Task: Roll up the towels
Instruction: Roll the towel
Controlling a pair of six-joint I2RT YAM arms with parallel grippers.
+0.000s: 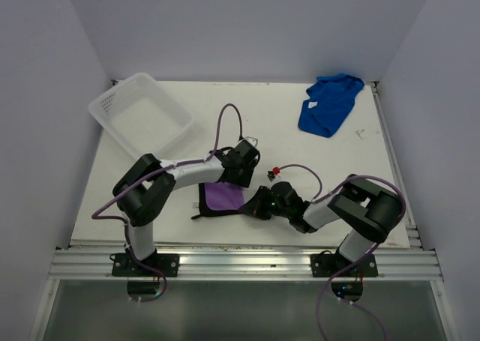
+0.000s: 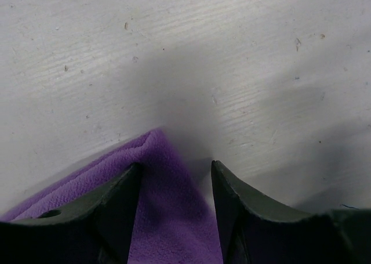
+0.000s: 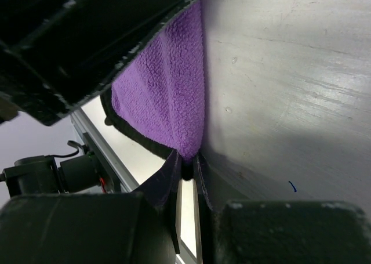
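My left gripper closes now, since the fold lies between the gripper's open fingers. Closing now would catch the purple towel's corner fold.
The purple towel (image 1: 223, 197) lies near the front of the table between the two arms, with a dark edge. My left gripper (image 1: 241, 177) is at its far right corner; in the left wrist view (image 2: 174, 177) the jaws are open around a fold of purple cloth (image 2: 168, 217). My right gripper (image 1: 255, 206) is at the towel's right edge; in the right wrist view (image 3: 185, 162) it is shut on a corner of the purple towel (image 3: 165, 101). The royal blue towel (image 1: 328, 105) lies crumpled at the far right.
A white plastic basket (image 1: 141, 115) stands tilted at the far left of the table. White walls close in the table on three sides. A metal rail (image 1: 240, 262) runs along the near edge.
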